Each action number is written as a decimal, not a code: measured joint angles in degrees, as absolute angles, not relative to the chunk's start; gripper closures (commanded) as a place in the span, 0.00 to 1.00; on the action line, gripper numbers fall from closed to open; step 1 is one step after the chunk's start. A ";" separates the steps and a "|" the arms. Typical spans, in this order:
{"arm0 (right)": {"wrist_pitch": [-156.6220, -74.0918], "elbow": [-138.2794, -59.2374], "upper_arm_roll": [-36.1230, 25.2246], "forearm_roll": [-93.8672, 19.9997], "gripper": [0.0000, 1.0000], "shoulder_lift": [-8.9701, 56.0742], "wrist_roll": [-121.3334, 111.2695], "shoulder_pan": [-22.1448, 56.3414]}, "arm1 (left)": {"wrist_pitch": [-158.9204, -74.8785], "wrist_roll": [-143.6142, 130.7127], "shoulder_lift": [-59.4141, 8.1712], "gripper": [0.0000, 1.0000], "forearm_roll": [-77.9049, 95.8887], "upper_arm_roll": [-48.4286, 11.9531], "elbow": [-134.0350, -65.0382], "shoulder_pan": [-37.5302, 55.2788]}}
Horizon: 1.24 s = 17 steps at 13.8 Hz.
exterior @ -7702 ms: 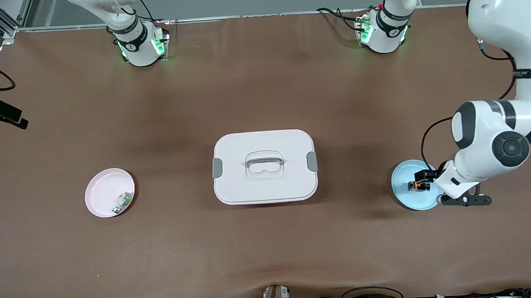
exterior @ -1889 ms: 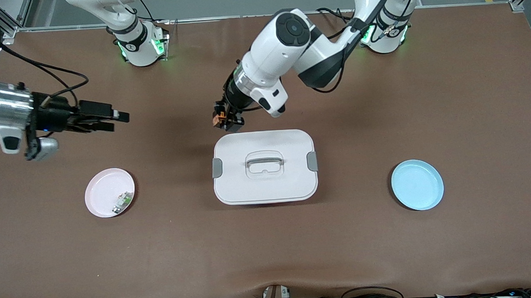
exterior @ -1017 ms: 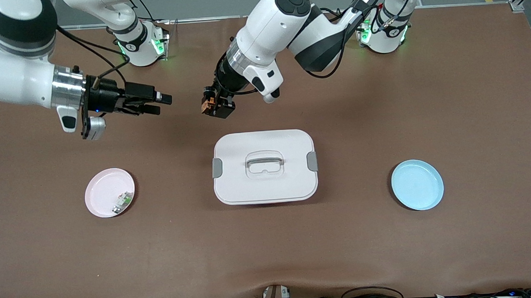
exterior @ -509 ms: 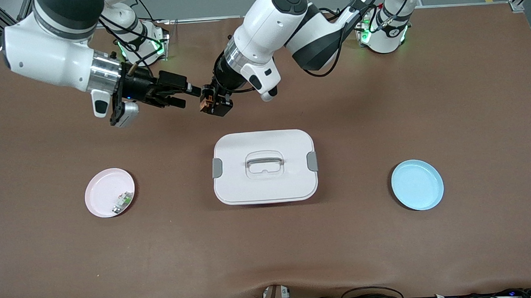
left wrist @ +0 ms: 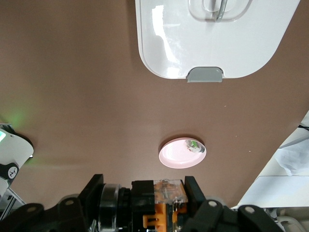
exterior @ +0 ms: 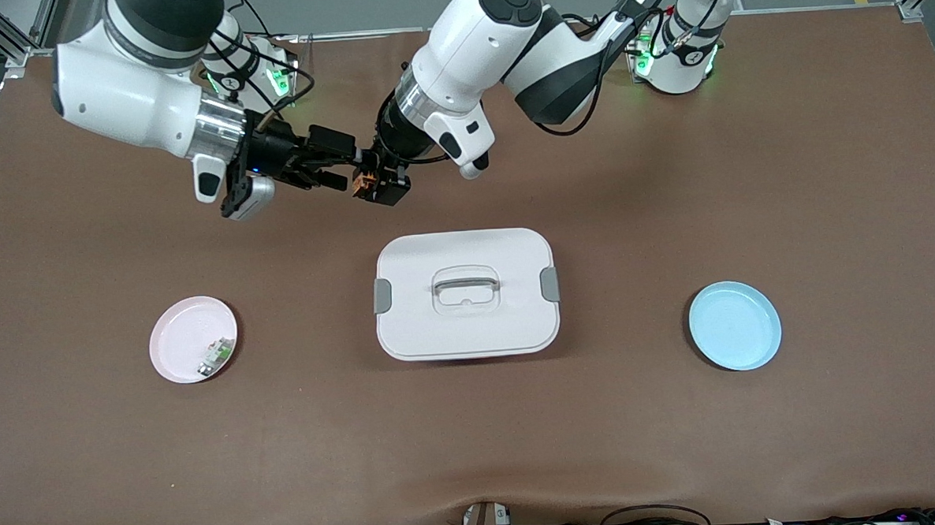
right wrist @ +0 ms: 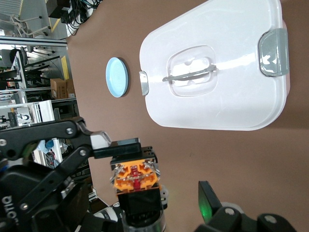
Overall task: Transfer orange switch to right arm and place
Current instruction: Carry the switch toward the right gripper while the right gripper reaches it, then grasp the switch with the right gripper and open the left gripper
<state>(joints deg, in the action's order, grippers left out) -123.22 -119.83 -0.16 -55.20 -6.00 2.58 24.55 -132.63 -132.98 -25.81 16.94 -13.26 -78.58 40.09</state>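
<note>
My right gripper is to carry the orange switch [right wrist: 136, 176] on to a plate, so it needs to grab the switch by the black housing in its middle next.
The orange switch [exterior: 363, 185], a small black block with an orange part, hangs in the air over the bare table beside the white box. My left gripper [exterior: 379, 187] is shut on it. In the left wrist view the orange switch [left wrist: 166, 203] sits pinched between the fingers of my left gripper [left wrist: 145, 205]. My right gripper [exterior: 343, 167], on the right arm [exterior: 137, 95], is open and its fingers reach up to the switch without closing on it. The right wrist view shows the orange switch [right wrist: 136, 176] close by, beside one finger [right wrist: 207, 197].
A white lidded box [exterior: 466, 294] with a handle stands mid-table. A pink plate [exterior: 177, 332] holding a small white-and-green part [exterior: 217, 356] lies toward the right arm's end. A blue plate [exterior: 735, 326] lies toward the left arm's end.
My right gripper has swung in toward my left gripper until its open fingers reach the switch. The left gripper has moved up and far across with the switch.
</note>
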 measured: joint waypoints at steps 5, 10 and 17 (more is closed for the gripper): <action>-123.35 -119.91 -0.30 -55.19 0.00 -5.35 2.59 24.68 | -132.63 -132.98 -25.81 0.82 16.94 -13.22 -78.58 40.08; -123.48 -119.91 -0.28 -55.19 0.17 -5.35 2.59 25.27 | -132.63 -132.98 -25.81 0.82 16.94 -13.22 -78.58 40.08; -124.12 -119.74 -0.21 -54.68 1.00 -5.44 2.55 25.59 | -132.58 -132.98 -25.97 0.82 16.94 -13.27 -78.73 40.13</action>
<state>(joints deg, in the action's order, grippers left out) -124.12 -119.74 -0.21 -54.68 -5.44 2.55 25.59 -132.58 -132.98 -25.97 16.94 -13.27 -78.73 40.13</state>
